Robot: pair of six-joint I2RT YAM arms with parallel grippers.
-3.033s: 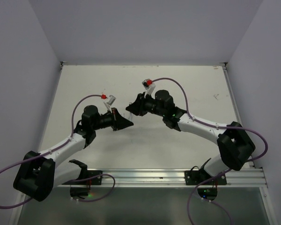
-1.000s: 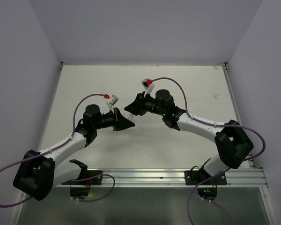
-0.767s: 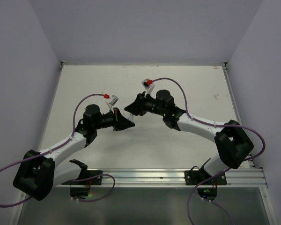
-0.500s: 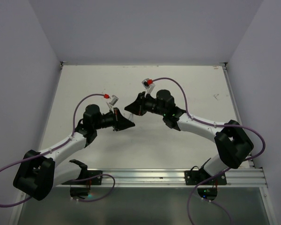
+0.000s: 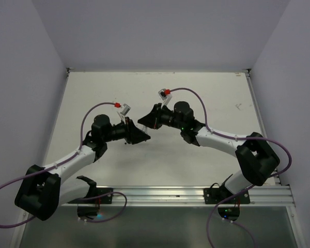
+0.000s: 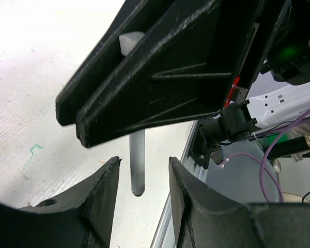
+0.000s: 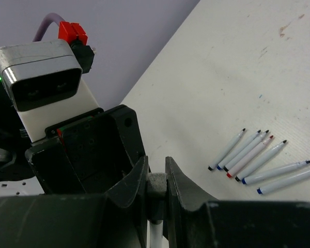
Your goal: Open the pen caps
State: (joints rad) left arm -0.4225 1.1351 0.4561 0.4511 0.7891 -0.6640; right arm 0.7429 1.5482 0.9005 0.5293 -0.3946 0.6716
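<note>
The fingers reach past the pen body's lower end (image 5: 144,130), so closing now would catch the pen's body. It is time for my left gripper to close on the pen's body.
Both grippers meet over the table's middle. My right gripper (image 7: 156,165) (image 5: 146,121) is shut on a pen cap (image 7: 156,182), a dark stub with a grey felt top. That pen's white barrel (image 7: 155,235) hangs below the jaws. In the left wrist view the barrel (image 6: 137,165) points down between the fingers of my left gripper (image 6: 143,163) (image 5: 138,136). The left gripper is open, with a gap on each side of the barrel. Several uncapped pens (image 7: 253,152) with blue, black and red ends lie side by side on the table.
The left arm's wrist camera (image 7: 44,88) sits close in front of the right gripper. A metal rail (image 5: 196,192) runs along the table's near edge. Grey walls close in the table on the left, far and right sides.
My left gripper has opened and let go of the pen barrel. The right gripper keeps its hold on the cap and has shifted slightly to the right.
</note>
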